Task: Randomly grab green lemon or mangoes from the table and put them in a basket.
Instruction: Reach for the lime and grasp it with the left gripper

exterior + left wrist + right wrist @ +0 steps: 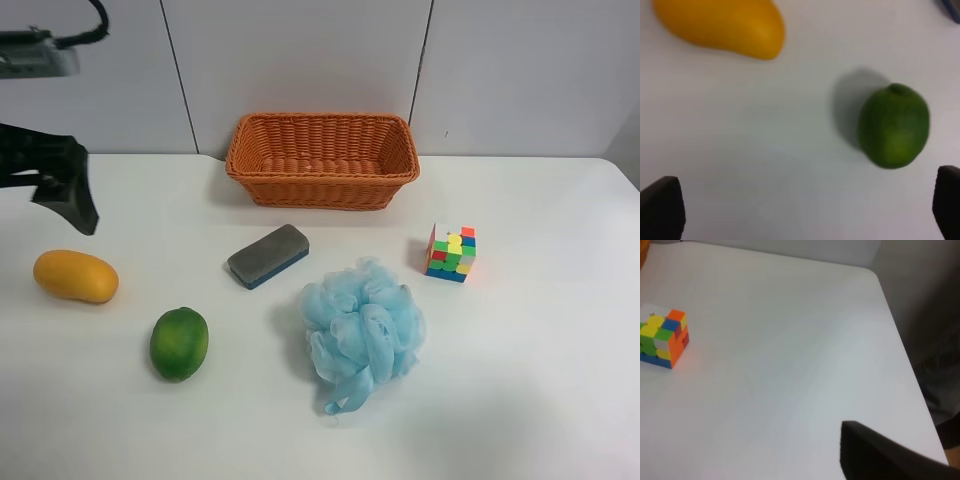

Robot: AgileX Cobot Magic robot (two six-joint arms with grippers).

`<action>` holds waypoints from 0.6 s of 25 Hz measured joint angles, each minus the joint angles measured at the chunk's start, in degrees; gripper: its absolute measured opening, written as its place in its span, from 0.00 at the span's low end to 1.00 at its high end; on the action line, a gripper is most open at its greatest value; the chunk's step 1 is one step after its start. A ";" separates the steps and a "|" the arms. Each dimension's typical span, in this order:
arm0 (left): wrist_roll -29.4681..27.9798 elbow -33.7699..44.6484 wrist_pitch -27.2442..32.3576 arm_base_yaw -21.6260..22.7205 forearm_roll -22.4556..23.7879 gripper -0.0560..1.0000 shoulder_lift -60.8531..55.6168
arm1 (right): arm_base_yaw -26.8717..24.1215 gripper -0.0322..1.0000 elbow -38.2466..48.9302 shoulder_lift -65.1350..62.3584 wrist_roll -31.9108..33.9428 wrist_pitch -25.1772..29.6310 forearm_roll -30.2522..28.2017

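I should next use my left gripper to grab the green lemon [179, 343] by its rounded sides, to put fruit in the orange wicker basket [322, 159].
The green lemon [179, 343] lies on the white table [540, 380] at the front left. The yellow-orange mango [76, 276] lies to its left, a little further back. The orange wicker basket [322, 159] stands empty at the back centre. My left gripper [66, 195] hangs above the table in front of the mango. In the left wrist view it [805, 205] is open and empty, with the lemon [894, 126] and mango [722, 26] ahead of its fingertips [661, 207]. Only one dark finger [875, 455] of my right gripper shows, over bare table.
A grey and blue eraser block [268, 255] lies in front of the basket. A light blue bath pouf [360, 328] sits at the centre front. A coloured puzzle cube [451, 253] stands to the right and also shows in the right wrist view [663, 338]. The table's right edge [905, 355] is near.
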 joint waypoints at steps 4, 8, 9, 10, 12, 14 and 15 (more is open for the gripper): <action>-3.10 0.00 -4.68 -4.54 -0.12 0.99 6.05 | 0.00 0.99 0.00 0.00 0.00 0.00 0.00; -4.81 0.00 -7.66 -8.02 -1.88 0.99 10.99 | 0.00 0.99 0.00 0.00 0.00 0.00 0.00; -5.02 0.08 -8.56 -8.68 -2.56 0.99 11.99 | 0.00 0.99 0.00 0.00 0.00 0.00 0.00; -5.23 0.45 -9.80 -9.11 -3.44 0.99 12.81 | 0.00 0.99 0.00 0.00 0.00 0.00 0.00; -5.39 1.77 -12.87 -9.62 -4.79 0.99 13.97 | 0.00 0.99 0.00 0.00 0.00 0.00 0.00; -5.42 3.78 -15.65 -9.68 -6.46 0.99 14.87 | 0.00 0.99 0.00 0.00 0.00 0.00 0.00; -5.42 4.98 -17.04 -9.68 -7.00 0.99 15.23 | 0.00 0.99 0.00 0.00 0.00 0.00 0.00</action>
